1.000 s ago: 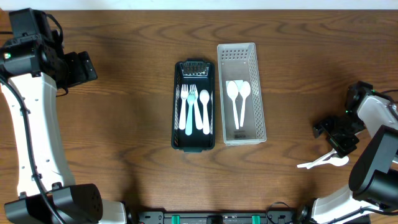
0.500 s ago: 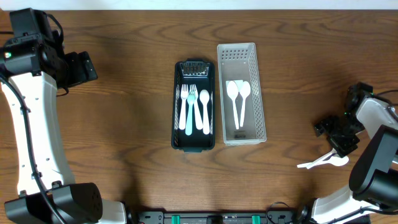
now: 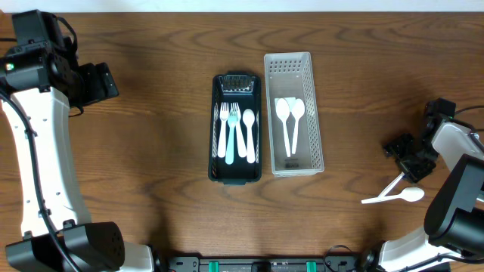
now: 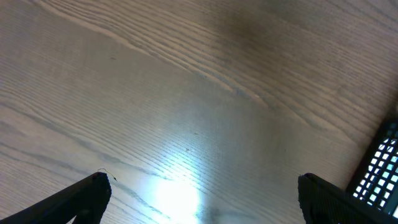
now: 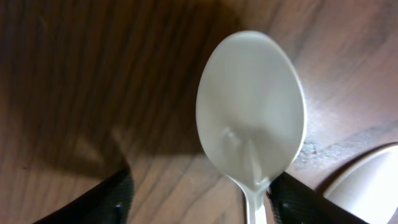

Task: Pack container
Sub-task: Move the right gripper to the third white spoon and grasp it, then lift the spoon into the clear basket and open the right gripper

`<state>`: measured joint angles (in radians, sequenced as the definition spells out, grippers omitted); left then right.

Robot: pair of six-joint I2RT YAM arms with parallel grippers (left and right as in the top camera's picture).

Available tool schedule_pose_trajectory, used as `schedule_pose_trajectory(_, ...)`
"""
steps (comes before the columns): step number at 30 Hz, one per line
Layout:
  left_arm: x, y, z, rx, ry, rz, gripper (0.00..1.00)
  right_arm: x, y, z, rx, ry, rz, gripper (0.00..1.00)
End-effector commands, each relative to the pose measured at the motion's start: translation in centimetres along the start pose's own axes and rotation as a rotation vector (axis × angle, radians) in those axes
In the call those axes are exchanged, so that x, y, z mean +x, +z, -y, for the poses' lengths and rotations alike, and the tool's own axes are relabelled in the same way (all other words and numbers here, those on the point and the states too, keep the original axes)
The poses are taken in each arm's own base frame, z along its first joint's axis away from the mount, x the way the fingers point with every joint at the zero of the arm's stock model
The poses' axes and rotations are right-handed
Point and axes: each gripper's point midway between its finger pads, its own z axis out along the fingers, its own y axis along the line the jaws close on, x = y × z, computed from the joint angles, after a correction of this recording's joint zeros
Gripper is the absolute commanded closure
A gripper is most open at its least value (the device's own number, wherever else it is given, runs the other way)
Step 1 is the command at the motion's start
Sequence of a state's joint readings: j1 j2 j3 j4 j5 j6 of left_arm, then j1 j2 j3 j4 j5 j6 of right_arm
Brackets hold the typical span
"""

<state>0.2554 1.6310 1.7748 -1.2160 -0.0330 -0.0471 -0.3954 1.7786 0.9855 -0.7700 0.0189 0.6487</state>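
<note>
I should close my right gripper on the spoon now, since both fingertips reach down to the wood on either side of the white spoon's neck (image 5: 254, 186).
My right gripper (image 3: 409, 156) is down at the table's right edge, jaws apart. In the right wrist view a white spoon (image 5: 252, 112) points bowl-forward between the fingers. Its handle runs close along the right finger (image 5: 292, 199), and a wide gap separates it from the left finger. A second white utensil (image 5: 367, 180) shows at the lower right. Overhead, both white utensils (image 3: 393, 195) sit just below the gripper. The dark green tray (image 3: 214, 128) holds forks and a spoon. The white basket (image 3: 287, 64) holds two spoons. My left gripper (image 3: 98, 81) is open over bare wood at far left (image 4: 205, 202).
The tray and basket stand side by side at the table's centre. A corner of the dark tray's grid (image 4: 382, 165) shows at the right edge of the left wrist view. Bare wood lies between the containers and each arm.
My right gripper has shifted toward the far side of the table and its jaws have narrowed slightly. One white utensil's handle has swung up with it. The left arm has not moved.
</note>
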Motion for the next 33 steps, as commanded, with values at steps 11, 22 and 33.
schedule_pose_trajectory(11, 0.2, 0.6, -0.1, -0.008, 0.018, -0.021, 0.02, 2.8, 3.6, 2.4, 0.059, -0.012, -0.030, 0.68)
schedule_pose_trajectory(22, 0.2, 0.6, -0.1, -0.008, 0.018, -0.020, 0.02, 3.3, 3.9, 2.3, 0.044, -0.013, -0.045, 0.99)
schedule_pose_trajectory(33, 0.1, 0.6, -0.1, -0.007, 0.018, -0.017, 0.02, 1.3, -5.7, -7.8, -0.153, -0.241, 0.144, 0.99)
